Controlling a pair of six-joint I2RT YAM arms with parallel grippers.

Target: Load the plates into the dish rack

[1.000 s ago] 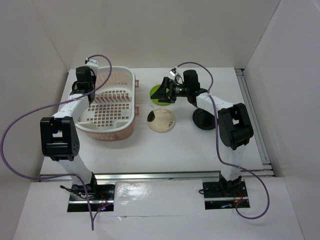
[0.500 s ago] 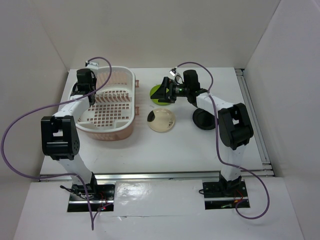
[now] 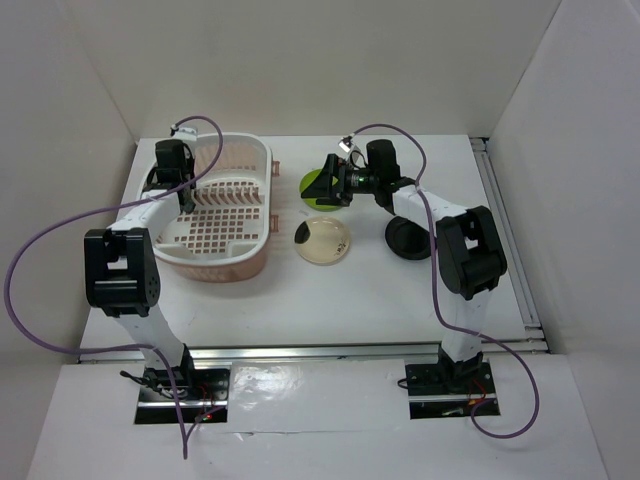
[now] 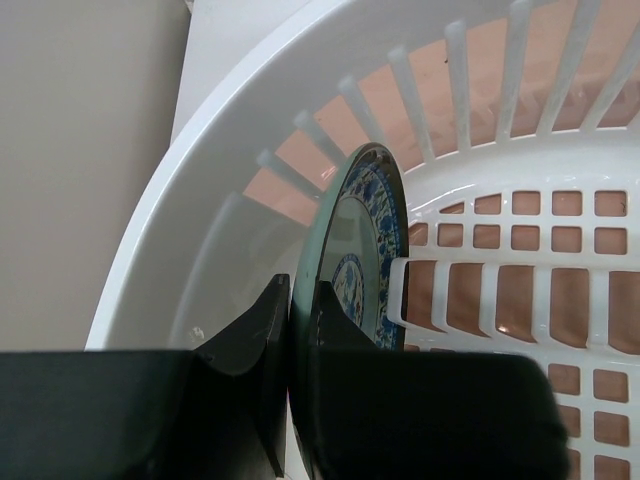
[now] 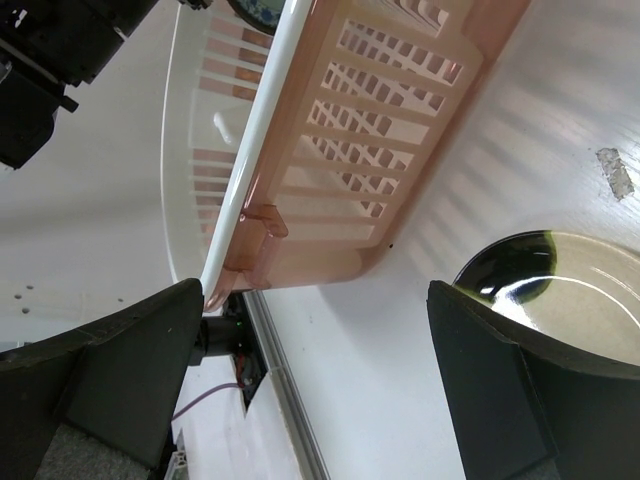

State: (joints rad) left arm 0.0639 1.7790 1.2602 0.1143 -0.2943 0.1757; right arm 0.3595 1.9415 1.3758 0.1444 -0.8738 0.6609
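Note:
My left gripper opens now, since the blue-grey patterned plate is on edge beside the white upright, so it would rest in the rack [image 3: 235,268].
My left gripper [image 3: 178,186] is shut on the blue-grey patterned plate [image 4: 365,240], gripping its rim [image 4: 295,320]. It holds the plate on edge inside the dish rack [image 3: 235,268], near the curved back-left wall [image 4: 250,90] and beside a white upright. My right gripper [image 3: 333,181] is open and empty, hovering over the lime green plate [image 3: 312,183]. Its fingers [image 5: 130,370] stand wide apart [image 5: 315,320]. The cream plate with a dark blotch [image 3: 323,240] lies in front of it and also shows in the right wrist view [image 5: 570,290]. The glossy black plate [image 3: 407,238] lies under the right forearm.
The rack's pink side wall [image 5: 400,150] faces my right gripper. White enclosure walls surround the table. A metal rail [image 3: 505,230] runs along the right edge. A purple cable [image 3: 50,240] loops beside the left arm.
My left gripper has shifted slightly right and deeper over the rack with the patterned plate. The right arm and the other plates have not moved.

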